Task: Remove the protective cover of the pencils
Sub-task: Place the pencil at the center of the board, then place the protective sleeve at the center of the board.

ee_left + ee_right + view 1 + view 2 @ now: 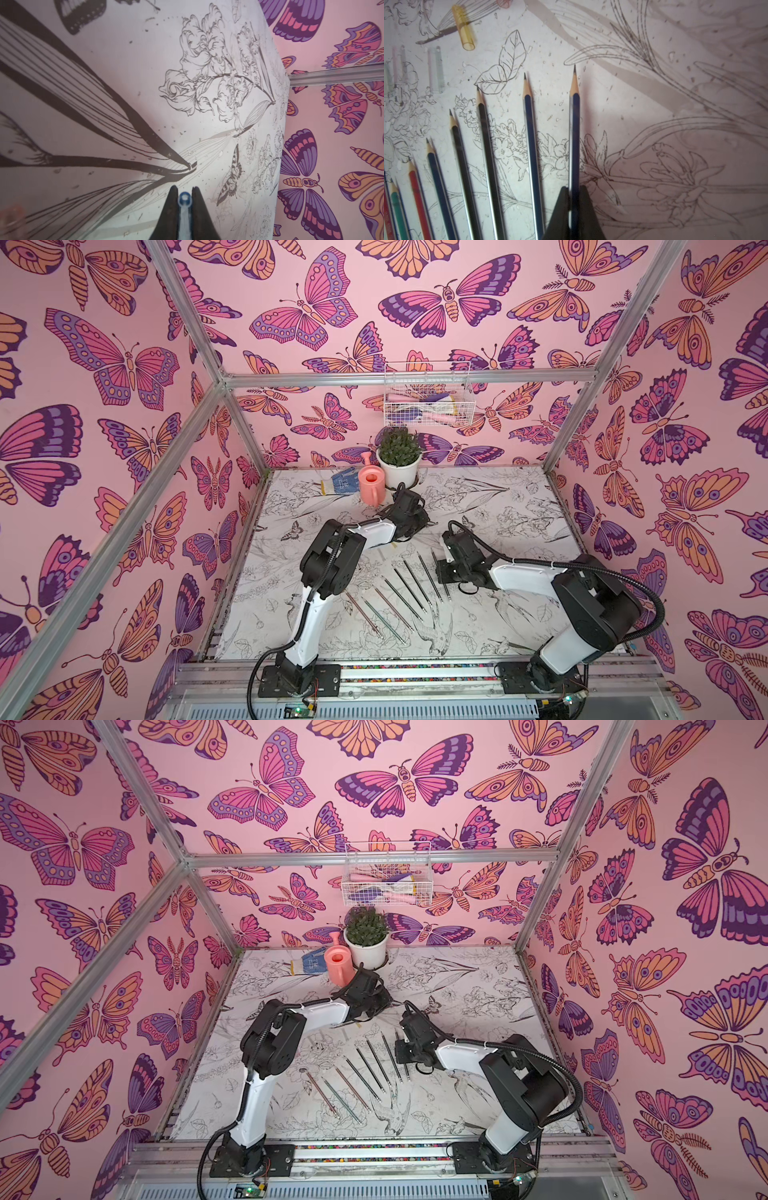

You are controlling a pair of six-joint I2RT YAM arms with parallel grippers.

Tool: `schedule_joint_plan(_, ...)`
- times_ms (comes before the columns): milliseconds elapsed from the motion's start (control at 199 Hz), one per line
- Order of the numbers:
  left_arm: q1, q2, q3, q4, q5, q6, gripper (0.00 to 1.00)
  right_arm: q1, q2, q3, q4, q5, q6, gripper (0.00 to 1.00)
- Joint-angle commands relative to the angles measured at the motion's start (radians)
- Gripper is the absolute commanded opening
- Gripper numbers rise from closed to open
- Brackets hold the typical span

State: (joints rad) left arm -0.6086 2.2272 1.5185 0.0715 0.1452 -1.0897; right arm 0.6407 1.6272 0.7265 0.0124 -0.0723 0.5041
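The dark blue pencil lies low over empty, flat table, away from the next pencil, so it is now time for my right gripper to release it.
Several pencils [399, 593] lie fanned on the printed table in both top views [365, 1077]. In the right wrist view their sharpened tips are bare. My right gripper [574, 188] is shut on the shaft of the dark blue pencil [574, 135] at the right end of the fan, and its bare tip points away from the fingers. In a top view this gripper [444, 572] sits at that end of the fan. My left gripper [184, 190] is shut on a small translucent blue protective cover [184, 199], held over the table farther back [428, 522].
Loose covers lie beyond the pencil tips: a yellow one [464, 29], a pale clear one [436, 70] and pinkish ones [396, 62]. At the back stand a pink watering can [371, 485], a potted plant [400, 460] and a blue glove [345, 481]. A wire basket [428, 398] hangs on the wall.
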Motion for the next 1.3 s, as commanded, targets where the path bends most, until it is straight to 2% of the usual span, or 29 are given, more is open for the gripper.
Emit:
schedule_joint_plan(0, 0.007, 0.026, 0.017, -0.055, -0.037, 0.012, 0.08, -0.006, 0.009, -0.008, -0.049, -0.015, -0.004, 0.05)
schedule_joint_plan(331, 0.027, 0.035, -0.007, -0.062, -0.059, 0.023, 0.08, -0.007, -0.028, -0.043, -0.030, -0.023, 0.009, 0.21)
schedule_joint_plan(1048, 0.038, 0.022, -0.025, -0.160, -0.091, 0.027, 0.10, -0.007, -0.043, -0.043, -0.035, -0.026, 0.006, 0.26)
schedule_joint_plan(1293, 0.036, 0.017, -0.026, -0.181, -0.106, 0.026, 0.15, -0.007, -0.043, -0.043, -0.033, -0.030, 0.008, 0.26)
